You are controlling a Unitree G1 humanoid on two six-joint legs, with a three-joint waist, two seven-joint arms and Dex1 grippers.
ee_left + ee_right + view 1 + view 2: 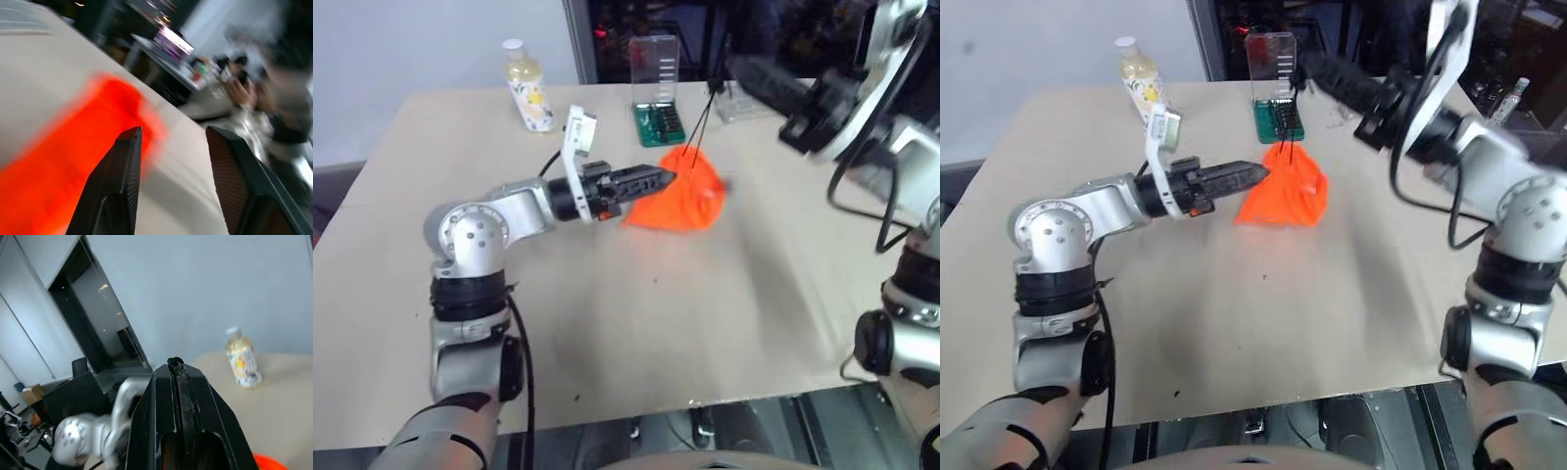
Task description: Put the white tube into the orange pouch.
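Note:
The orange pouch hangs loose below its tight cord. The cord next needs to be pinched above the pouch (689,153) with my left gripper.
The orange pouch (690,201) hangs at the table's far middle, its top drawn up into a peak. A thin dark cord (700,122) rises taut from that peak to my right gripper (1307,64), which is raised above and behind the pouch and shut on the cord; the right wrist view shows the shut gripper (173,363) with the cord at its tip. My left gripper (664,177) points level at the pouch's left side, tips at its edge. Its fingers (122,166) stand apart with nothing between them. The white tube is hidden.
A yellowish bottle (527,86) with a white cap stands at the table's far left. A green case (658,93) with a clear upright lid stands just behind the pouch. The beige table (607,323) stretches bare toward its near edge.

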